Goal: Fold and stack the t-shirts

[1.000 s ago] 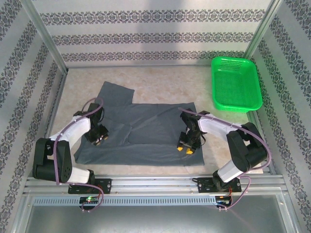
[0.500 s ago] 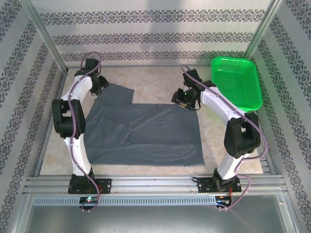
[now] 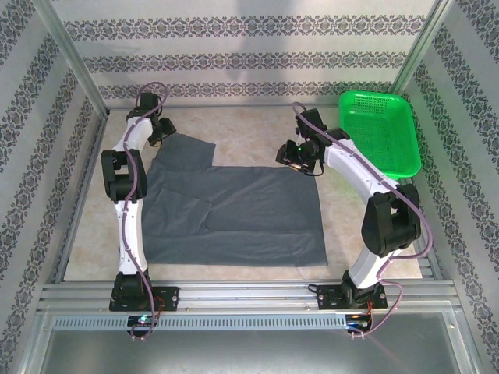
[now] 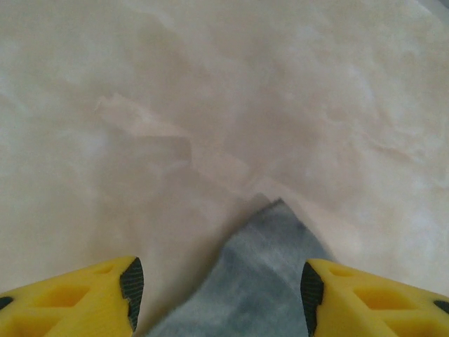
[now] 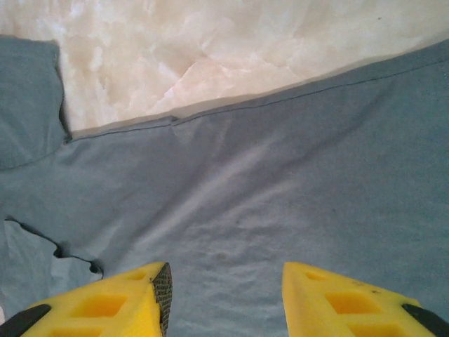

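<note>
The cloth corner (image 3: pixel 161 140) (image 4: pixel 265 247) is between my left gripper's fingers but below them, so I should lower that gripper before I close it on the cloth corner.
One dark slate-grey t-shirt (image 3: pixel 234 210) lies on the pale table with its near side folded over, a sleeve reaching toward the back left. My left gripper (image 3: pixel 161 132) is stretched out to that sleeve's far corner. In the left wrist view its yellow fingers (image 4: pixel 105 298) stand open, and the pointed corner of the cloth (image 4: pixel 273 246) lies on the table between them (image 4: pixel 219 284). My right gripper (image 3: pixel 295 158) hovers at the shirt's back right corner. It is open (image 5: pixel 226 281) over flat cloth (image 5: pixel 280 175), just inside the hem, and holds nothing.
A green basket (image 3: pixel 380 132) stands at the back right, just right of my right arm. Patterned walls and metal frame posts (image 3: pixel 74 62) close in the table on three sides. Bare tabletop (image 3: pixel 249 128) lies behind the shirt.
Both arms have swung from the shirt's near part to its far edge. The left one reached further into the back left corner and its jaws opened wider. The shirt has stayed flat.
</note>
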Robot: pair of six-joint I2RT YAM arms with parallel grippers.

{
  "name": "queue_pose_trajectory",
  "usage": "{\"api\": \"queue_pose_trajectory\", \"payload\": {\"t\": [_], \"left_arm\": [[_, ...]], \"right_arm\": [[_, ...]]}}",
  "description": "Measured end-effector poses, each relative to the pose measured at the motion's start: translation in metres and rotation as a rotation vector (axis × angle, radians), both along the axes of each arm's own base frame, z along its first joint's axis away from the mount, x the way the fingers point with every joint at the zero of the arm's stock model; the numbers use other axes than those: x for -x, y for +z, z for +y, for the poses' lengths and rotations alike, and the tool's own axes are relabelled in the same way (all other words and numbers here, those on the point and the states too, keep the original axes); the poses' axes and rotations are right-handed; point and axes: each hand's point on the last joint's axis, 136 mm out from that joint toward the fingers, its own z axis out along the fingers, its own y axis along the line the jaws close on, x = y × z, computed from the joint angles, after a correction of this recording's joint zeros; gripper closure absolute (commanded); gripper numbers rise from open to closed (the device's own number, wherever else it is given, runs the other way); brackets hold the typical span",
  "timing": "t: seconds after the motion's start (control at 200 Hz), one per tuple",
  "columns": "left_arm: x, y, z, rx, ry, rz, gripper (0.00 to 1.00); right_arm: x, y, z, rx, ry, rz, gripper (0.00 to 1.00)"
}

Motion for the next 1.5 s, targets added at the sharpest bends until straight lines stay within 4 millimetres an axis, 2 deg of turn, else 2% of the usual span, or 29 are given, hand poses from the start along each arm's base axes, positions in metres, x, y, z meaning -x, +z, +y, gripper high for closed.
{"api": "queue_pose_trajectory", "payload": {"t": [0.09,0.26,0.43,0.63,0.759,0.894,0.954,1.084,1.244,1.344,1.504], "left_arm": [[-0.005,-0.007,0.002,-0.008,0.005,0.001,0.37],[-0.006,-0.007,-0.003,-0.016,0.002,0.003,0.39],[-0.008,-0.007,-0.014,-0.019,-0.013,0.001,0.46],[-0.007,-0.011,-0.035,-0.038,-0.044,0.030,0.65],[-0.004,-0.013,-0.034,-0.069,-0.040,0.072,0.78],[0.001,-0.014,-0.030,-0.088,-0.033,0.102,0.99],[0.004,-0.012,-0.031,-0.089,-0.038,0.114,1.00],[0.010,-0.012,-0.037,-0.107,-0.048,0.139,1.00],[0.026,-0.004,-0.048,-0.109,-0.068,0.167,1.00],[0.042,0.012,-0.053,-0.098,-0.080,0.171,1.00],[0.061,0.049,-0.059,-0.068,-0.091,0.114,1.00]], "right_arm": [[0.000,0.001,-0.001,-0.005,-0.004,-0.002,0.53],[0.004,-0.007,-0.002,-0.005,-0.006,0.021,0.53],[0.008,-0.012,-0.002,-0.012,-0.003,0.035,0.54],[0.012,-0.019,-0.001,-0.019,0.003,0.054,0.54],[0.012,-0.020,-0.003,-0.018,-0.002,0.059,0.54],[0.010,-0.022,-0.010,-0.006,-0.032,0.061,0.54],[0.008,-0.025,-0.017,0.022,-0.061,0.065,0.56],[-0.007,-0.036,-0.039,0.101,-0.173,0.083,0.59],[-0.038,-0.060,-0.069,0.216,-0.311,0.114,0.59],[-0.056,-0.080,-0.084,0.280,-0.359,0.142,0.60],[-0.074,-0.107,-0.100,0.331,-0.381,0.192,0.60]]}}
